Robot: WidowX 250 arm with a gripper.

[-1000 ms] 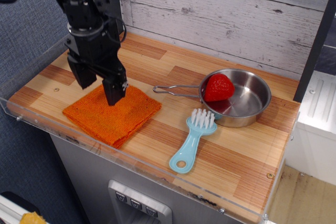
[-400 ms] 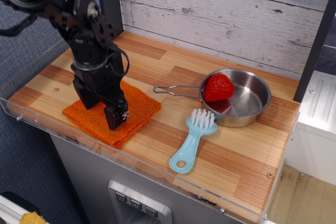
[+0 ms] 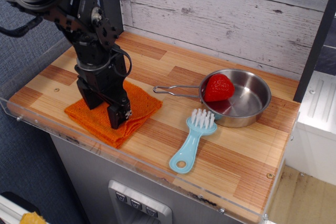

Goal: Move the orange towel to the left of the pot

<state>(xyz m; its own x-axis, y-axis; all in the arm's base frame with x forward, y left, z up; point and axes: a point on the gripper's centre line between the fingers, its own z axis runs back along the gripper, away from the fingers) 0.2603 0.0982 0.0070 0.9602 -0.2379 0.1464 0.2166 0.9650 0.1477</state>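
Note:
The orange towel (image 3: 111, 114) needs to move beside the pot (image 3: 251, 98), so I should next slide it over the wooden surface with my open fingers pressed on it.
The orange towel (image 3: 143, 104) lies flat near the front left of the wooden counter, left of the pot. The pot (image 3: 251, 98) is a small steel pan at the right, its wire handle (image 3: 176, 91) pointing left toward the towel. My black gripper (image 3: 104, 112) stands on the middle of the towel, its two fingers spread apart with their tips pressed down onto the cloth. The fingers cover the towel's centre, and I cannot see any cloth pinched between them.
A red strawberry (image 3: 218, 87) sits in the pot's left side. A light-blue brush (image 3: 192, 140) lies in front of the pot, bristles toward it. A clear acrylic rim (image 3: 131, 157) runs along the counter's front edge. A plank wall stands behind.
The gripper has come down from just above the towel, so its fingertips now press into the cloth. The towel's left corner has pulled in slightly.

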